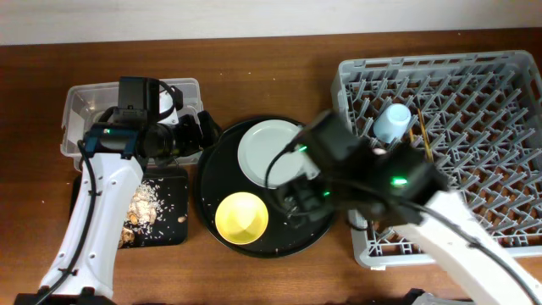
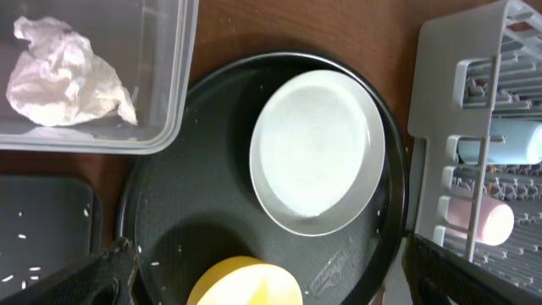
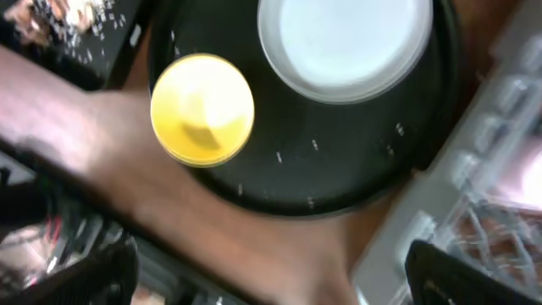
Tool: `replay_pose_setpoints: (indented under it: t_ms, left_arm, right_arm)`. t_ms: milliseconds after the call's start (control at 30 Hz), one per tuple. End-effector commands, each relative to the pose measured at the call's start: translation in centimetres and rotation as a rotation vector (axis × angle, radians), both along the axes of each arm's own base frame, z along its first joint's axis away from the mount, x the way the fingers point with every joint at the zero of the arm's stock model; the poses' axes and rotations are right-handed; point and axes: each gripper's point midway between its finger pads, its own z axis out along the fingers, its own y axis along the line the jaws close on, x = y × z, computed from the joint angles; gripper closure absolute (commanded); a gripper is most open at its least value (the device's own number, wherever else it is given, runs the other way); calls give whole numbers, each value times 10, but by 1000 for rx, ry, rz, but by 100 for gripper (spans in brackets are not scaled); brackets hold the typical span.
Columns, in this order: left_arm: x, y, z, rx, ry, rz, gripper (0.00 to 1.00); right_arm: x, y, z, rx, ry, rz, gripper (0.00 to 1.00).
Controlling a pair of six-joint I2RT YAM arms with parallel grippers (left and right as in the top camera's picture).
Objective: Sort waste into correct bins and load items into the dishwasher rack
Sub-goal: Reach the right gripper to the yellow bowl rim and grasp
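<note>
The yellow bowl's body should stay free to load into the rack (image 1: 474,85), so my right gripper needs to grab the bowl by its rim on the side nearest the rack.
My left gripper (image 1: 206,131) hangs open over the left rim of the round black tray, next to the clear box (image 1: 76,102); a crumpled white tissue (image 2: 63,72) lies in that box. My right gripper (image 1: 296,202) is open and empty above the tray's right side. A white plate (image 1: 269,151) and a yellow bowl (image 1: 242,217) sit on the tray, also seen as plate (image 2: 318,152) and bowl (image 3: 203,110). Tan food scraps (image 1: 144,203) lie on the flat black tray (image 1: 174,224). The grey rack (image 1: 474,85) holds a blue cup (image 1: 394,123), a pink cup (image 2: 483,219) and chopsticks (image 1: 421,140).
The large round black tray (image 1: 212,182) fills the gap between the bins and the rack, with a few rice crumbs on it. My right arm crosses the rack's front left corner. The table's front edge runs just below the trays.
</note>
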Motion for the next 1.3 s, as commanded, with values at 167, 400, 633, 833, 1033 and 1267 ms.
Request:
replay_pose_setpoints:
  t_ms: [167, 400, 633, 833, 1033, 1267]
  left_arm:
    - [0, 1, 1, 9, -8, -8, 1]
    - [0, 1, 1, 9, -8, -8, 0]
    - [0, 1, 1, 9, -8, -8, 1]
    - [0, 1, 1, 9, -7, -8, 1]
    - [0, 1, 1, 9, -7, -8, 1]
    - [0, 1, 1, 9, -8, -8, 1]
  right_arm:
    - [-1, 65, -87, 77, -88, 215, 2]
    - [20, 88, -156, 4, -37, 217, 20]
    - [28, 87, -218, -103, 29, 205, 27]
    - [26, 85, -219, -111, 38, 205, 79]
    - [33, 90, -204, -84, 10, 199, 96]
    - [71, 68, -117, 22, -103, 89, 96]
